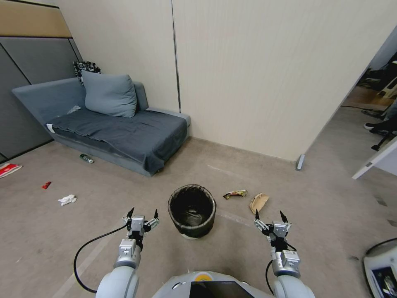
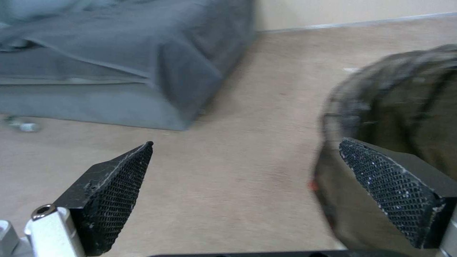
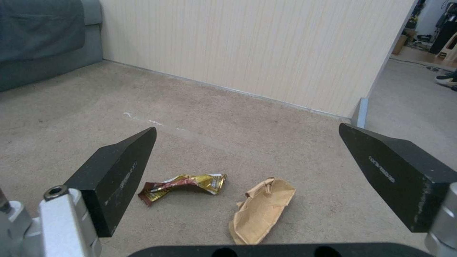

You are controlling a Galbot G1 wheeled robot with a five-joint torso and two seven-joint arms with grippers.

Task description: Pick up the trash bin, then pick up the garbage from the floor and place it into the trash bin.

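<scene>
The left gripper will grip the bin by its bag-covered rim [image 1: 170, 204] next, because the bin's round body [image 1: 192, 229] is far wider than the gripper's open fingers.
The trash bin [image 1: 192, 211] stands upright on the carpet in front of me, its dark bag folded over the rim; in the left wrist view its bagged side [image 2: 400, 107] looms close. My left gripper [image 1: 143, 215] hovers open just left of the bin, holding nothing; in its wrist view the gripper [image 2: 245, 160] spans bare carpet. My right gripper [image 1: 270, 215] hangs open to the bin's right. Beyond it lie garbage pieces: a yellow wrapper [image 1: 235, 193] [image 3: 183, 184] and a brown paper scrap [image 1: 258, 203] [image 3: 261, 210]. More garbage lies far left: white tissue [image 1: 67, 200], a red scrap [image 1: 46, 185], a small bottle [image 1: 86, 158].
A grey sofa [image 1: 111, 128] with a cushion stands against the wall at the back left. A red-and-white carton [image 1: 8, 169] lies at the far left edge. The beige wall [image 1: 256, 74] ends at a doorway on the right. A white door's edge [image 1: 378, 161] juts in there.
</scene>
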